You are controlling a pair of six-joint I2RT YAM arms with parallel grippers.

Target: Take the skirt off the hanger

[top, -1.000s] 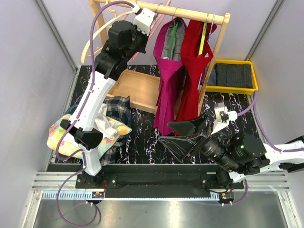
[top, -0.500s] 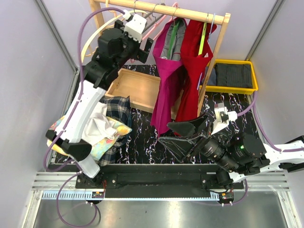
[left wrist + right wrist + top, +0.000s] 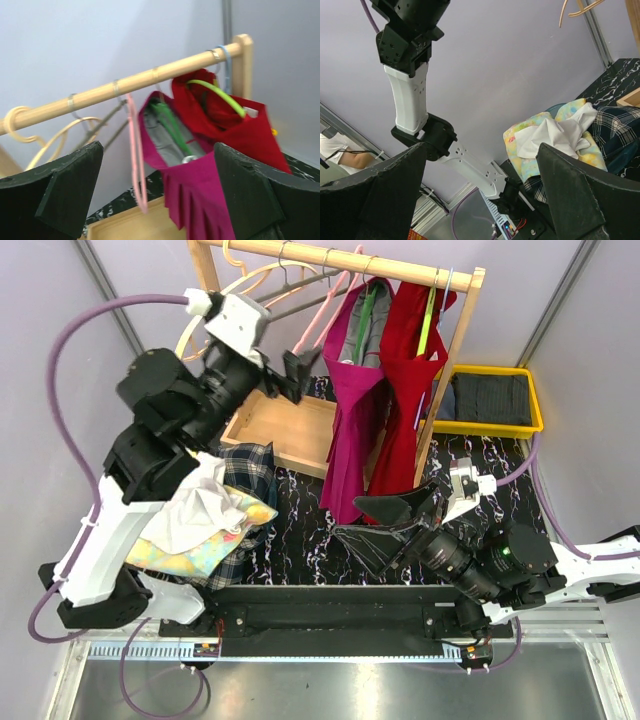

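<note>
My left gripper grabs the green hanger by its near arm [image 3: 363, 328] next, to lift it off the rail together with the magenta skirt [image 3: 350, 415] that hangs on it.
A magenta pleated skirt [image 3: 350, 415] [image 3: 200, 200] hangs on a green hanger [image 3: 366, 308] [image 3: 172, 127] from the wooden rail [image 3: 340, 258]. A red garment [image 3: 405, 405] [image 3: 235, 130] hangs beside it on a yellow-green hanger [image 3: 220, 92]. My left gripper [image 3: 285, 375] [image 3: 157, 165] is open and holds nothing. It stands left of the magenta skirt, apart from it and facing the rail. My right gripper [image 3: 348, 520] [image 3: 481, 150] is open and holds nothing. It hovers high above the counter, in front of the skirts, and faces left.
Empty pink [image 3: 320, 295] [image 3: 135, 160] and cream [image 3: 215, 300] hangers hang at the rail's left end. A wooden tray [image 3: 290, 430] lies under them. A heap of clothes [image 3: 220, 510] [image 3: 555, 135] sits at the left. A yellow bin [image 3: 495, 425] with dark cloth stands at the right.
My left arm has drawn back from the rail toward the left and near side, and its gripper has opened. The empty hangers now show. The right arm has not moved.
</note>
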